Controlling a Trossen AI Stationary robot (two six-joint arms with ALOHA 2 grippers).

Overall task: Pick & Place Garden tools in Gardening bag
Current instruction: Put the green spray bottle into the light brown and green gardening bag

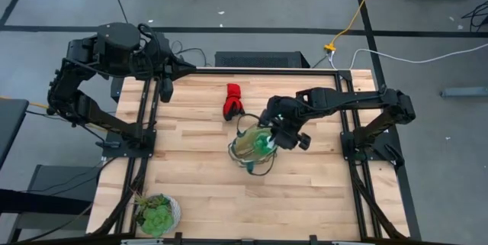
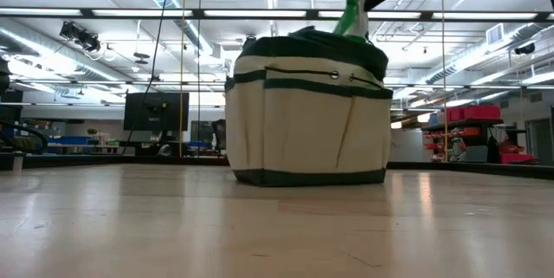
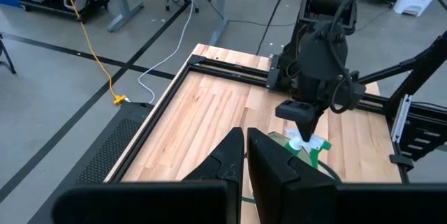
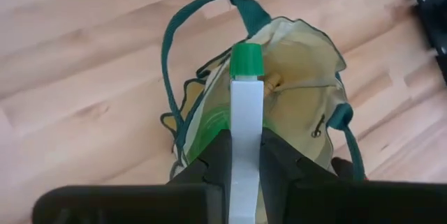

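My right gripper should open now, because the green spray bottle's body (image 4: 213, 123) is inside the bag's opening (image 4: 297, 63) in the right wrist view and the bottle would rest in the bag.
The tan gardening bag with a dark green rim (image 1: 242, 147) stands upright on its base at the table's middle (image 2: 307, 113). My right gripper (image 1: 271, 138) is above its open mouth, shut on the green spray bottle (image 4: 207, 139), whose lower part is inside the bag. The bottle's green top shows above the rim in the low view (image 2: 350, 16). The red-and-black glove bundle (image 1: 232, 101) lies on the table beyond the bag. My left gripper (image 3: 245, 155) is shut and empty at the far left (image 1: 165, 89). The two hand rakes do not show. My right gripper pinches the spray bottle's white nozzle head (image 4: 246, 123) between its two fingers (image 4: 279, 162), one on each flat side. The fingers come from above, pointing down. The bottle hangs below them, upright, with its green body inside the bag's mouth (image 4: 300, 91).
A green leafy plant in a white pot (image 1: 157, 214) stands at the near left corner. Black frame rails (image 1: 145, 107) run along the table's left and right sides. The bag's green loop handles (image 4: 202, 11) lie out over the wood around it.
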